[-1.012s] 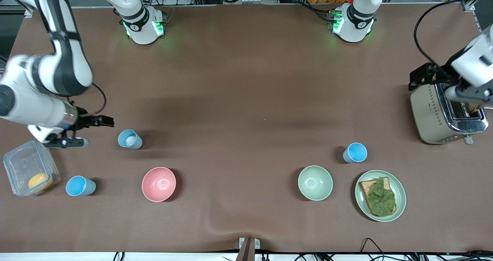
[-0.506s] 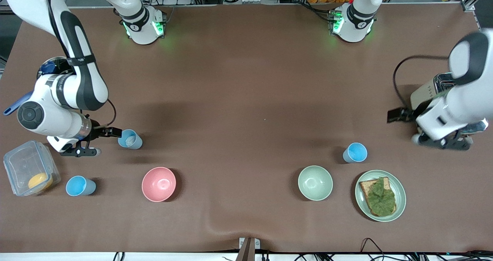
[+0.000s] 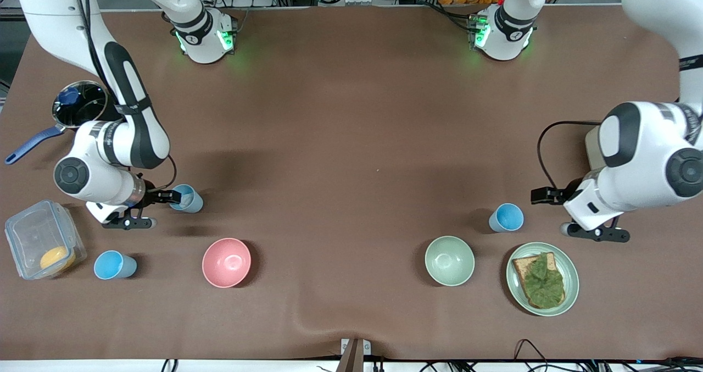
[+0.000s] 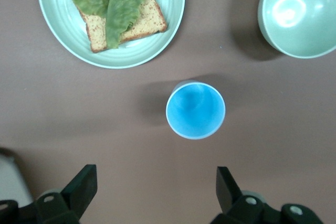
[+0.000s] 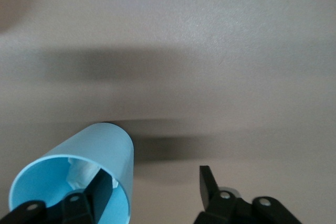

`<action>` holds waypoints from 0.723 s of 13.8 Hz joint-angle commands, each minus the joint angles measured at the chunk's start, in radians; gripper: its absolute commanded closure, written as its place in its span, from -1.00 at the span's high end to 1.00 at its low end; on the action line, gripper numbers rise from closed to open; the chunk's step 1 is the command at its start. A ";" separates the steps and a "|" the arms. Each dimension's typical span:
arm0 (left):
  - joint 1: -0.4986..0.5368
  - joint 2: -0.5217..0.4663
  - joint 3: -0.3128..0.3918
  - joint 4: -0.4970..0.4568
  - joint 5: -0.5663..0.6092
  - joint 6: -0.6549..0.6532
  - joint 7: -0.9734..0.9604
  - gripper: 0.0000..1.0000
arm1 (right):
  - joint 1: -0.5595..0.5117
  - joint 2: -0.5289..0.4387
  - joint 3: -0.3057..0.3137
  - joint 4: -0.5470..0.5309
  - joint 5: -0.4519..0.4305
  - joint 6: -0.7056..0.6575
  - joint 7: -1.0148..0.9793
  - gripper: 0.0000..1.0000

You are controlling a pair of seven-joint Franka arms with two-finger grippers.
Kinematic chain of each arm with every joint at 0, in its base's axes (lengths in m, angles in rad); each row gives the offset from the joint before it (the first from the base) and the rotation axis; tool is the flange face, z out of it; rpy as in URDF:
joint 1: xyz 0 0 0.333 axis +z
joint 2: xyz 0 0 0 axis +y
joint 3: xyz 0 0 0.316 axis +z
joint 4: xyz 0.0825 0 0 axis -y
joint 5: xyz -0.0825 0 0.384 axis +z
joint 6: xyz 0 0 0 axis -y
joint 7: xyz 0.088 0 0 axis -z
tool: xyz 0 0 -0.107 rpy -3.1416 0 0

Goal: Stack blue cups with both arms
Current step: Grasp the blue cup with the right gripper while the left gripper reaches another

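My left gripper grabs the blue cup (image 3: 506,207) beside the green plate by the cup's rim next, to build the stack.
A paler blue cup (image 3: 187,199) with a whitish inside stands toward the right arm's end of the table. My right gripper (image 3: 162,210) is open, with one finger inside this cup (image 5: 100,150) and the other outside it. A second blue cup (image 3: 114,265) stands nearer the front camera, beside a plastic box. A third blue cup (image 3: 506,217) stands toward the left arm's end. My left gripper (image 3: 549,212) is open and empty beside it. In the left wrist view this cup (image 4: 195,109) lies ahead of the open left gripper (image 4: 152,184).
A pink bowl (image 3: 226,262) and a pale green bowl (image 3: 449,260) stand nearer the front camera. A green plate (image 3: 571,284) holds toast with lettuce. A clear box (image 3: 33,234), a pot (image 3: 79,103) and a toaster (image 3: 592,141), mostly hidden by the left arm, sit at the table's ends.
My right gripper moved to the paler cup and one finger is now inside it. My left arm left the toaster and came down beside the third blue cup.
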 commanded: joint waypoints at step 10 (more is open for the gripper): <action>-0.002 0.168 -0.001 -0.047 0.024 0.183 -0.022 1.00 | 0.035 -0.059 0.143 0.114 0.020 -0.136 0.056 -1.00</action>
